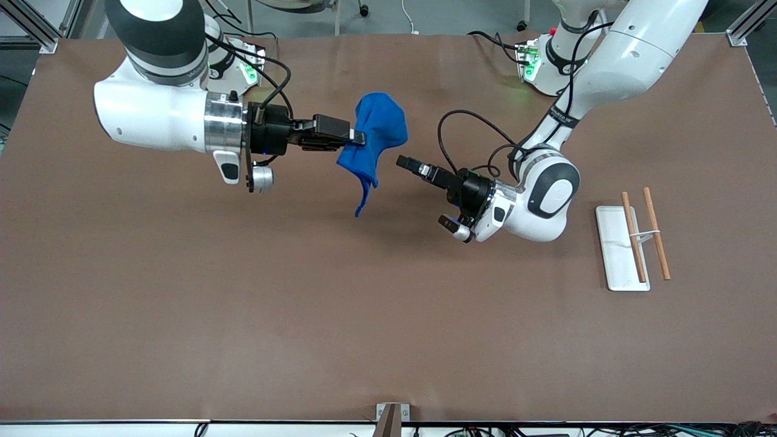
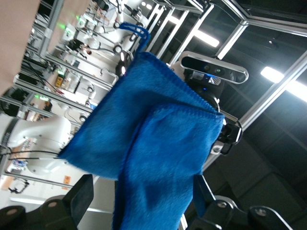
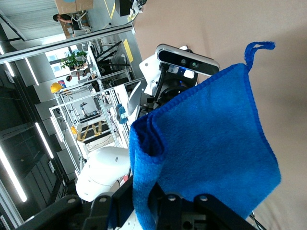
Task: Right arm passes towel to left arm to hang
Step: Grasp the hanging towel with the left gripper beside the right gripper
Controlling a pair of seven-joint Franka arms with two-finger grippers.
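Observation:
I should next grab the towel with my left gripper by the end point(image 1: 387, 116) opposite the tag, because the blue towel's tag end point(image 1: 358, 212) needs to stay free to go over the wooden bars.
The blue towel point(image 1: 376, 130) hangs in the air over the middle of the table, and its lower corner point(image 1: 360, 209) points down. My right gripper point(image 1: 357, 138) is shut on the towel's upper edge; the right wrist view shows the towel point(image 3: 211, 139) pinched between the fingers point(image 3: 122, 196), with the loop tag point(image 3: 259, 48) at a free corner. My left gripper point(image 1: 407, 163) is open, level with the towel and close beside it. In the left wrist view the towel point(image 2: 158, 139) fills the gap between the spread fingers point(image 2: 82, 194) without being gripped.
A white tray point(image 1: 614, 226) lies toward the left arm's end of the table, with two wooden rods point(image 1: 633, 237) point(image 1: 657, 241) held above it by a thin wire stand. The brown table top point(image 1: 243, 303) stretches around it.

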